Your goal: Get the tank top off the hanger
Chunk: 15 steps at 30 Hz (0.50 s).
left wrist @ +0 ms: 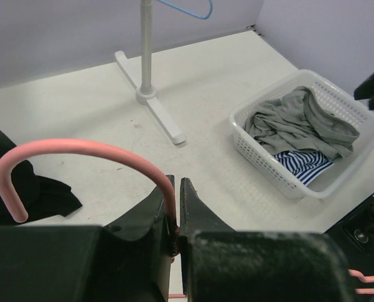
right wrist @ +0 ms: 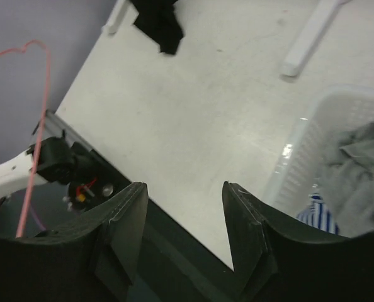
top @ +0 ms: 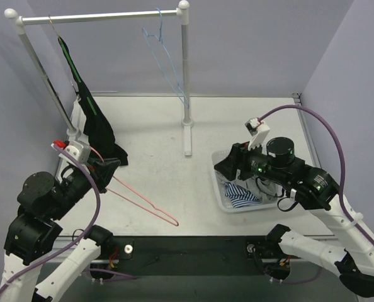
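My right gripper will grab the hanger's far corner (top: pixel 175 223) next, which leaves the hanger's hook free. It can then hang the bare pink hanger (top: pixel 140 198) on the bar.
My left gripper (top: pixel 105 168) is shut on the neck of a bare pink wire hanger (top: pixel 140 198); in the left wrist view the jaws (left wrist: pixel 176 182) pinch the wire just below its hook (left wrist: pixel 80 148). No garment hangs on this hanger. A grey garment (left wrist: pixel 300 119) and a blue-striped one (left wrist: pixel 303 163) lie in the white basket (left wrist: pixel 262 160). A black garment with a green stripe (top: pixel 99 126) hangs from the rail at the left, its hem on the table. My right gripper (top: pixel 228 165) is open and empty over the basket's left rim (right wrist: pixel 300 145).
A clothes rack (top: pixel 99 17) spans the back, with an empty blue hanger (top: pixel 165 56) on it. Its right post foot (top: pixel 187 135) stands mid-table. The black garment's hem (left wrist: pixel 42 192) lies beside my left gripper. The table's front edge (right wrist: pixel 105 157) is under my right gripper.
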### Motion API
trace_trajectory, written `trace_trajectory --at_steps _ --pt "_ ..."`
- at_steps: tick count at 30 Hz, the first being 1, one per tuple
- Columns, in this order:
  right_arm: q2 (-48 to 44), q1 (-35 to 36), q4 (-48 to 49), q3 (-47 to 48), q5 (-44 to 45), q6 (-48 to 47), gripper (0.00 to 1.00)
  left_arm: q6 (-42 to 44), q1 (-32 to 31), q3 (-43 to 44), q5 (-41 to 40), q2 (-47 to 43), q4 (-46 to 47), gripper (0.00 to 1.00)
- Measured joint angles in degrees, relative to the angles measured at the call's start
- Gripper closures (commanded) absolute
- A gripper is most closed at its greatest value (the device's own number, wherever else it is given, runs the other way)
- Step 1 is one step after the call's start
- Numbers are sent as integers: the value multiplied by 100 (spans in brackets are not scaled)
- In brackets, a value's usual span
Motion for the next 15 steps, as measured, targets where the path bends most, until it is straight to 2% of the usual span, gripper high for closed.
trace_trajectory --at_steps 6,15 --pt "175 1443 348 46 -133 243 49 109 0 -109 -203 188 -9 100" --pt "1012 2662 772 490 -262 232 47 153 0 -181 -262 315 -28 100"
